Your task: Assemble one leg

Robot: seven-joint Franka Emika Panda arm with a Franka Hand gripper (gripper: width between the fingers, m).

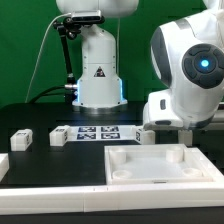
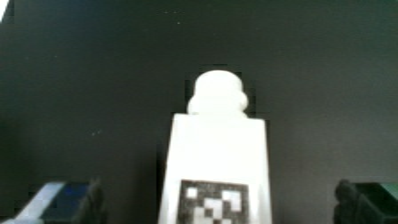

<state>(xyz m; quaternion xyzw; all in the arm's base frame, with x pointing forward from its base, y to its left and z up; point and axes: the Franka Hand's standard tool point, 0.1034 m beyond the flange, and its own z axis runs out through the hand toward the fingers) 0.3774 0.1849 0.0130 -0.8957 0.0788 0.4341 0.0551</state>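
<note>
My blue fingertips are beside the white leg's body (image 2: 215,160), so closing now would catch the leg, and my gripper closes on it next.
In the wrist view a leg (image 2: 217,140) lies on the black table, a white oblong block with a rounded peg at its far end and a square marker on its near face. My gripper (image 2: 214,205) is open. Its blue-tipped fingers (image 2: 64,200) stand on either side of the leg with a dark gap on each side. In the exterior view the hand (image 1: 168,108) hangs low at the right, just behind the white tray (image 1: 118,168). A leg (image 1: 146,134) lies under it. Two more legs (image 1: 20,140) (image 1: 58,136) lie at the left.
The marker board (image 1: 97,132) lies at mid-table in front of the robot base (image 1: 98,75). Another white piece (image 1: 3,165) shows at the exterior view's left edge. A green wall stands behind.
</note>
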